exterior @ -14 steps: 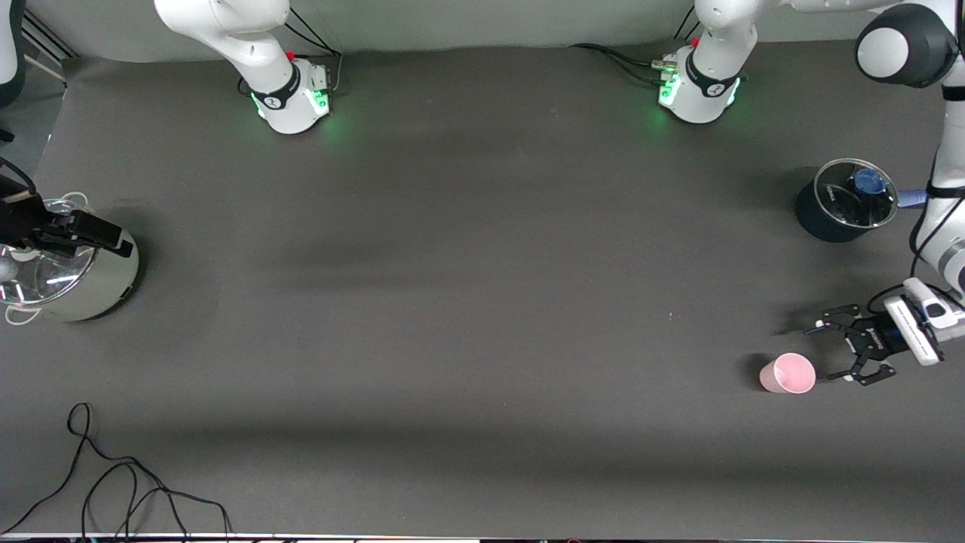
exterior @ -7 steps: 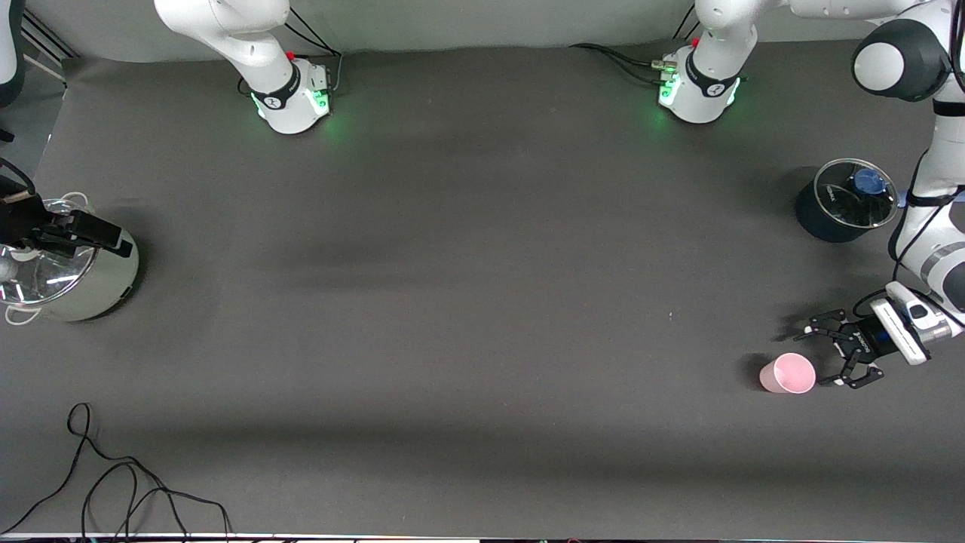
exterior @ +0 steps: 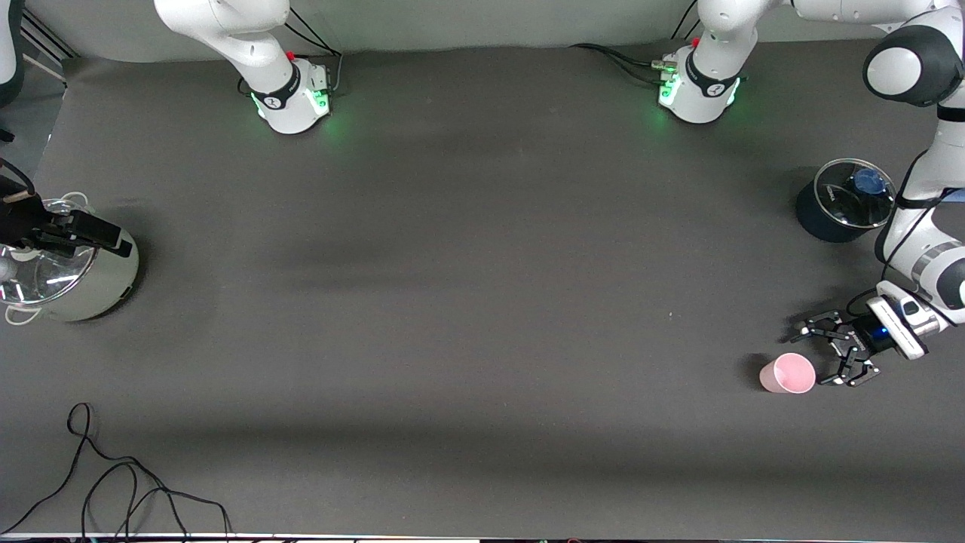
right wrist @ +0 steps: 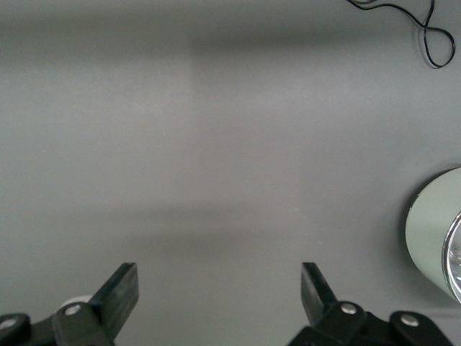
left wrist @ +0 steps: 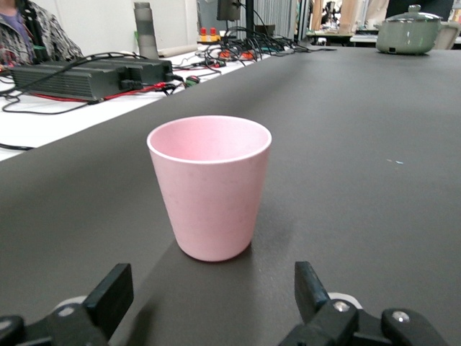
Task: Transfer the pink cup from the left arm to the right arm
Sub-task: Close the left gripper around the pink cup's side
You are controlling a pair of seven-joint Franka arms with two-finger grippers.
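My left gripper will next grab its lower side point(left wrist: 212, 229), leaving the pink cup's rim free for the right arm.
The pink cup point(exterior: 788, 373) stands upright on the dark table near the left arm's end. In the left wrist view it point(left wrist: 210, 187) stands just ahead of the fingers, not between them. My left gripper point(exterior: 816, 356) is low over the table beside the cup, open and empty, its black linkage fingers point(left wrist: 114, 290) spread wider than the cup. It shows in its own wrist view point(left wrist: 210, 288). My right gripper point(exterior: 90, 232) waits over a pale green pot point(exterior: 71, 283) at the right arm's end, open and empty point(right wrist: 220, 285).
A dark pot with a glass lid and blue knob point(exterior: 846, 200) stands close to the left forearm, farther from the front camera than the cup. The pale green pot's wall point(right wrist: 432, 238) shows in the right wrist view. A black cable point(exterior: 113, 483) lies near the front edge.
My left gripper has moved closer to the pink cup, staying open. The cup and the right arm have not moved.
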